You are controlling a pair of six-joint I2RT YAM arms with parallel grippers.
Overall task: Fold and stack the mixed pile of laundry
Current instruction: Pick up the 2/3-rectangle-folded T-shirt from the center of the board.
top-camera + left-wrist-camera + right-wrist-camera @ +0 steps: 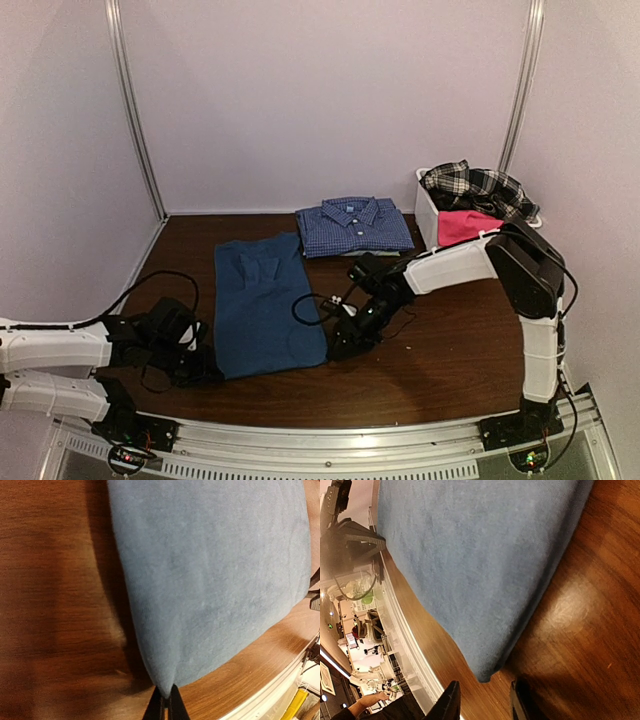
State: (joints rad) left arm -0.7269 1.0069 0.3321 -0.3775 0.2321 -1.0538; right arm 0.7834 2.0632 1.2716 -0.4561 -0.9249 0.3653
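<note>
I should next fold the T-shirt's near edge over evenly, so my right gripper should grab the dark blue T-shirt's free near corner [326, 361] [484, 674], matching my left gripper's corner.
A dark blue T-shirt [262, 305] lies flat as a long strip on the brown table [440, 370]. My left gripper [212, 372] is at its near left corner. In the left wrist view the left gripper [167, 695] is shut on the tip of the T-shirt [210, 570]. My right gripper [338, 350] is at the near right corner. In the right wrist view the right gripper [485, 702] is open, and the T-shirt [480, 560] corner lies on the wood just ahead of the fingertips, untouched. A plaid shirt [475, 188] and a pink piece [462, 226] sit in the bin.
A folded blue checked shirt [355, 226] lies behind the T-shirt. The white bin [425, 205] stands at the back right. The right arm's cable [320, 305] loops over the T-shirt's right edge. The metal rail [350, 440] runs along the near table edge.
</note>
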